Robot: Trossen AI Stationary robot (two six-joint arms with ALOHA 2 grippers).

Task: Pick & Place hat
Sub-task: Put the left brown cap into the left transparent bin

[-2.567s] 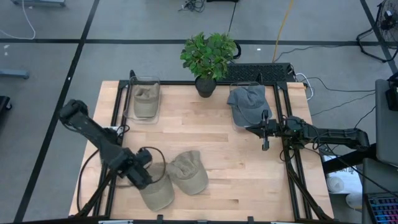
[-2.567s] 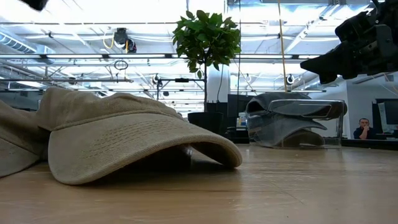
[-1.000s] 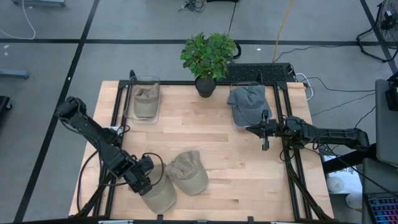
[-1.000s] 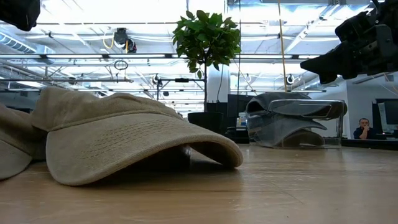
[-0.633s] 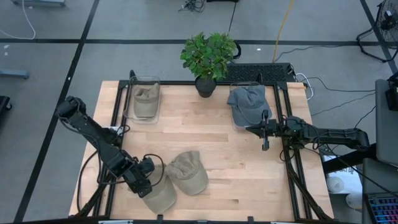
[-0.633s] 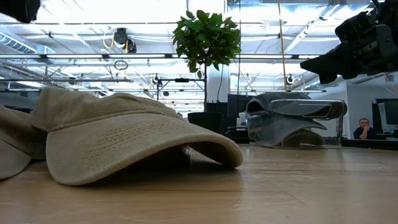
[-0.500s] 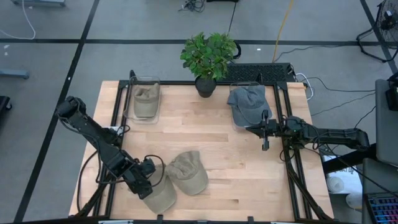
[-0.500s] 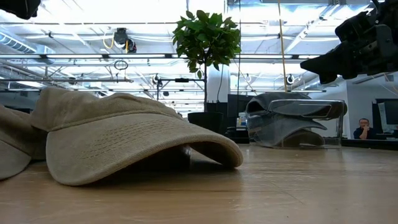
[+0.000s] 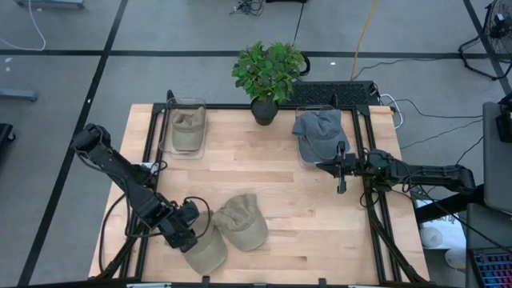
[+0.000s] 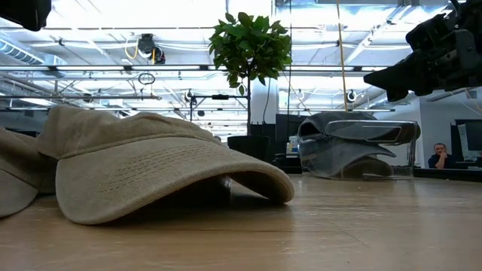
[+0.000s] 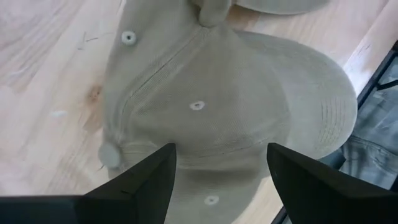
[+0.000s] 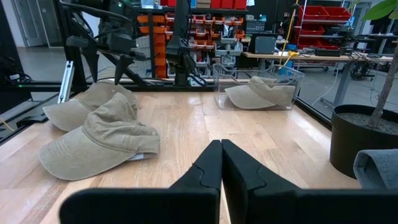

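My left gripper's fingers are above the tan cap's smooth top, so the gripper should go lower before it closes on the cap.
Two tan caps lie crown up near the table's front edge. My left gripper hovers over the near-left tan cap, fingers pointing down. In the left wrist view the gripper is open, with one finger on each side of the cap's crown. I cannot tell whether the fingers touch it. The second tan cap lies just to its right, and their edges meet. My right gripper is shut and empty, held above the table at the right, in front of the grey cap.
A clear bin at the far left holds another tan cap. A clear bin at the far right holds the grey cap. A potted plant stands at the far middle. Bare wood lies across the table's centre.
Nothing has visibly changed in the last second. Before that, my left gripper came down a little over the near-left tan cap, and that cap shifted slightly on the table.
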